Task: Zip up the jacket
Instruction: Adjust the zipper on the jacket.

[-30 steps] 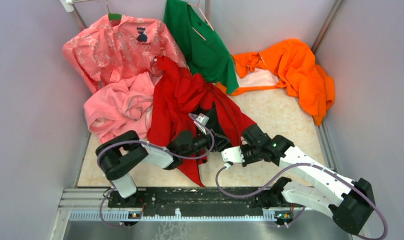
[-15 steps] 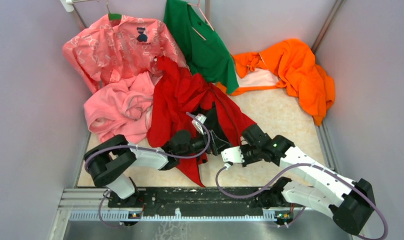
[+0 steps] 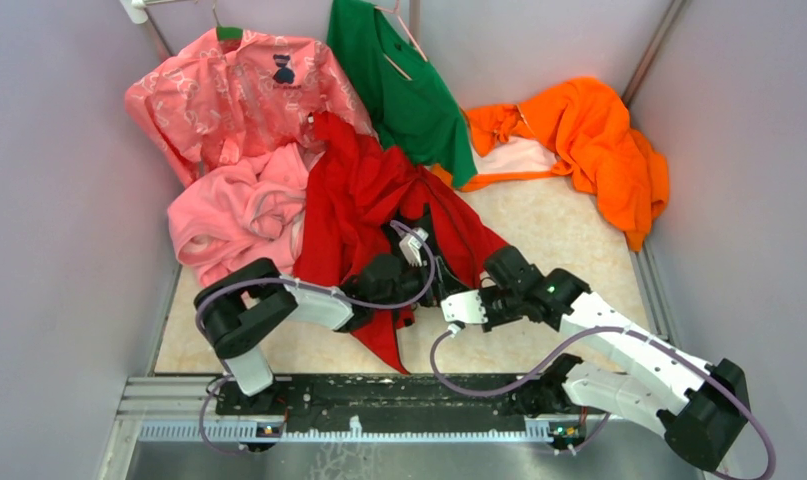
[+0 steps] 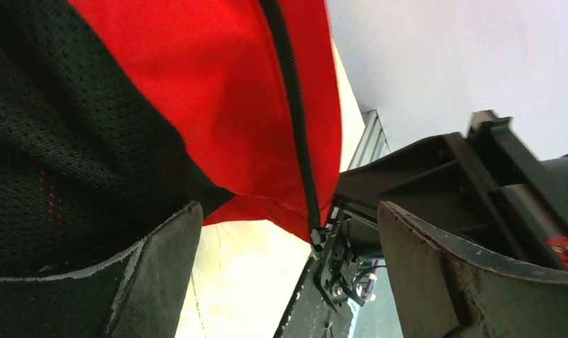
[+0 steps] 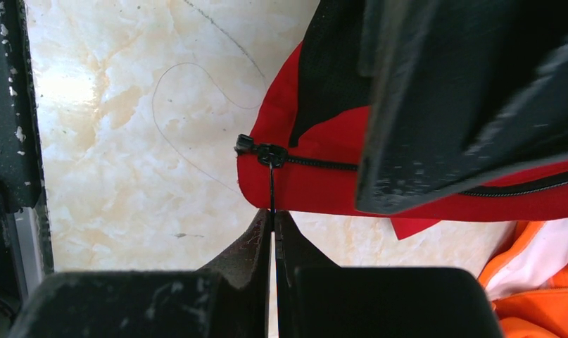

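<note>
The red jacket's slider and hem corner need to stay free for zipping. My left gripper should grab the red jacket's zipper line (image 3: 473,276) next, beside the slider.
The red jacket (image 3: 359,195) lies crumpled mid-table, its lower hem towards the arms. In the right wrist view its dark zipper (image 5: 316,163) ends at a slider (image 5: 270,153) at the hem corner. My right gripper (image 5: 274,215) is shut on the thin zipper pull hanging from that slider. My left gripper (image 4: 288,232) stands wide open just beside it, with nothing between its fingers (image 4: 154,274). Red cloth, the zipper line (image 4: 295,120) and black mesh lining (image 4: 55,141) hang above them. From above, both grippers (image 3: 429,275) meet at the hem.
A pink fleece (image 3: 234,215) lies left of the jacket, with a pink patterned shirt (image 3: 229,90) behind it. A green garment (image 3: 399,80) hangs at the back and an orange one (image 3: 589,140) lies back right. Walls close in on both sides of the marble table (image 3: 559,230).
My left gripper has opened wide and let go of the jacket's edge, and its arm has shifted slightly right. The right gripper has stayed put, shut on the pull.
</note>
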`<state>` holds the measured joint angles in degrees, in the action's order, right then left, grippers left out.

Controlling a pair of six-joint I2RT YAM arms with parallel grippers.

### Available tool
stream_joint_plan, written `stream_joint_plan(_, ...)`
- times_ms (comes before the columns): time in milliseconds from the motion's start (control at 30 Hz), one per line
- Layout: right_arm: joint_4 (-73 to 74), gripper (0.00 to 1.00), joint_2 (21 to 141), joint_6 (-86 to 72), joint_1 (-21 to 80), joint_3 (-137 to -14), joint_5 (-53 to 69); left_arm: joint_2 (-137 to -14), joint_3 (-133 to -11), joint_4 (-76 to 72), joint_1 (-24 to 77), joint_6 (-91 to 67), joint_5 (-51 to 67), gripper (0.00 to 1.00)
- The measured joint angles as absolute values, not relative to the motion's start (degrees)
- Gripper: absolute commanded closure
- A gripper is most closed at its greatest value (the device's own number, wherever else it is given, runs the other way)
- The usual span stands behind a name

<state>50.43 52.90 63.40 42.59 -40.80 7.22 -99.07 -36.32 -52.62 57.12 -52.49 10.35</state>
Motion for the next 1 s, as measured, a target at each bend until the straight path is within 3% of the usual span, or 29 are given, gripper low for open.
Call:
stream_joint_plan(267,50.43,1.00,53.12,63.40,42.46,-41.32,7.66,-103.83,-40.36,-51.66,57.12,-55.31,12.60,0.10)
stream_joint_plan(667,50.46,1.00,53.43,63.42,42.46,-41.34,7.64,-108.16,-44.66,-51.16,57.19,-56.90,16.27,0.35)
stream_joint_plan(800,50.48,1.00,53.43,63.42,42.46,-41.34,7.66,-109.86,-46.02,-50.89,57.19,-57.17,17.47,0.52)
stream_joint_plan(1000,50.52,1.00,53.43,63.46,42.46,-41.34,7.68,-111.74,-48.07,-51.42,57.23,-57.32,19.42,0.90)
